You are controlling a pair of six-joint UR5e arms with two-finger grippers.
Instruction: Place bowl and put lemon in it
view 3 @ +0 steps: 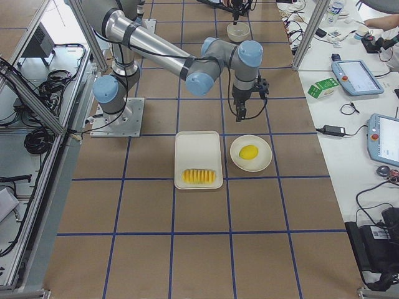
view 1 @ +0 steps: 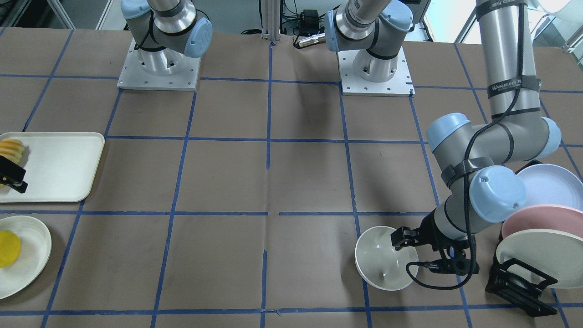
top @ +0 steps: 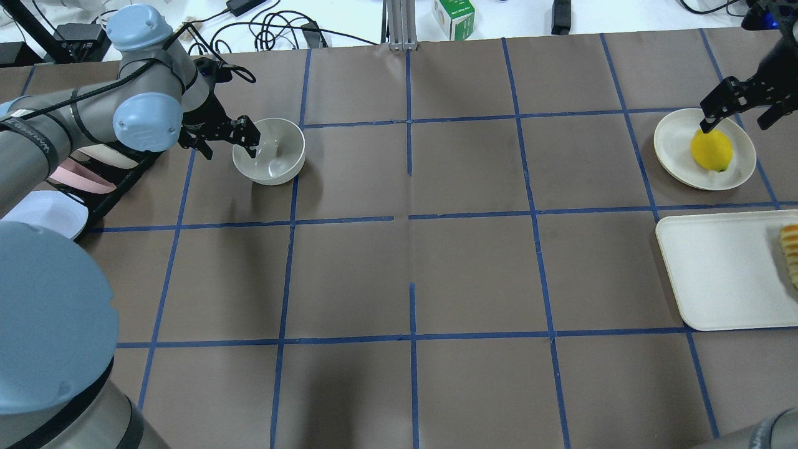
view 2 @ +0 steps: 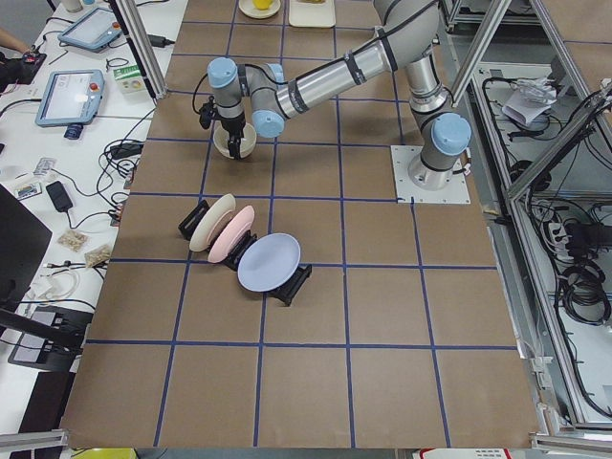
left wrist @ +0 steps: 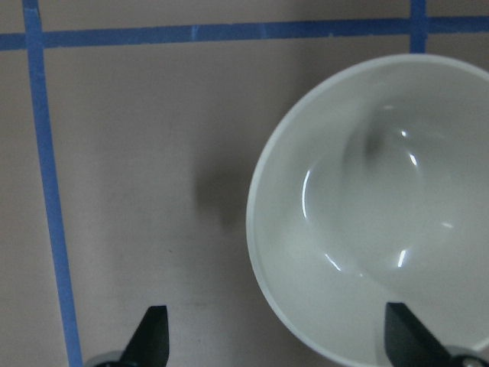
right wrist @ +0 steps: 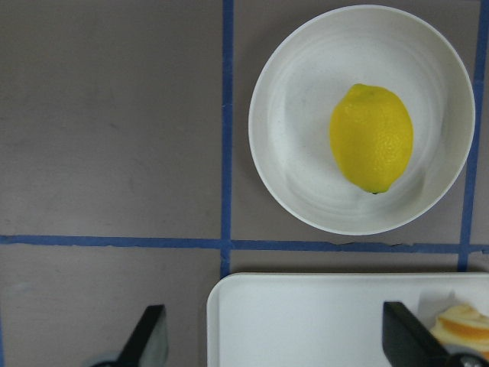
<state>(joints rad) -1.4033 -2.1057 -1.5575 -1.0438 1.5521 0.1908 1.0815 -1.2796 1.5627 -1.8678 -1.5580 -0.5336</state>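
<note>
The off-white bowl's open hollow (view 1: 382, 262) should stay free to receive the yellow lemon, so my left gripper will next grab the bowl by its rim (view 1: 389, 228).
The cream bowl (top: 269, 151) stands upright on the table at the far left; it also shows in the front view (view 1: 385, 258) and the left wrist view (left wrist: 374, 206). My left gripper (top: 229, 147) is open. It straddles the bowl's near rim, with one finger (left wrist: 403, 336) over the inside and one outside. The yellow lemon (top: 711, 149) lies on a flat cream plate (top: 673, 140) at the far right. It also shows in the right wrist view (right wrist: 371, 138). My right gripper (top: 735, 118) is open and empty, raised above the plate's edge, apart from the lemon.
A white tray (top: 717, 274) with ridged orange-yellow sliced food (top: 789, 249) lies beside the lemon's plate. A black rack (view 1: 519, 282) with pastel plates (view 1: 542, 218) stands close behind my left arm. A blue tape grid marks the brown table.
</note>
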